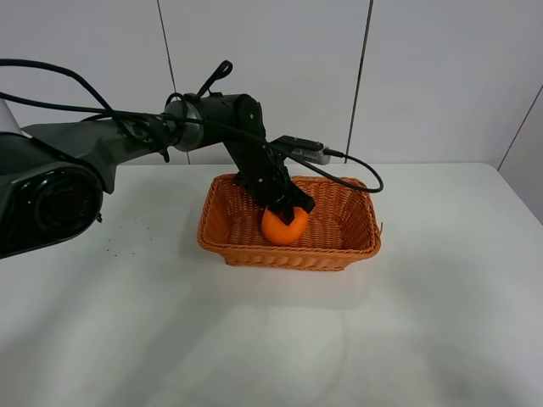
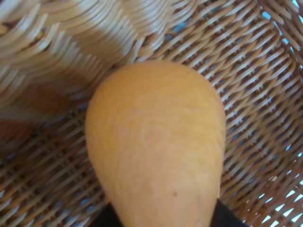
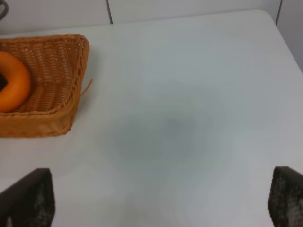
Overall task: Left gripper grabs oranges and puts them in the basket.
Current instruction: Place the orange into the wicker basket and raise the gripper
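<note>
The orange (image 1: 282,227) is low over the basket's woven bottom and would rest there, so it is time for my left gripper to open.
The orange (image 1: 282,227) is inside the wicker basket (image 1: 288,254), low over its floor. My left gripper (image 1: 289,209) reaches down into the basket from the back left and is shut on the orange from above. In the left wrist view the orange (image 2: 156,146) fills the middle, with the basket's woven floor (image 2: 255,118) close behind it and only dark finger edges at the picture's lower border. My right gripper (image 3: 158,198) is open and empty over bare table to the right of the basket (image 3: 66,71); the orange (image 3: 14,80) shows there too.
The basket stands at the middle back of the white table (image 1: 441,322), near the wall. A grey box with black cable (image 1: 310,153) hangs off the left arm above the basket's back rim. A few dark specks (image 1: 119,237) lie left of the basket.
</note>
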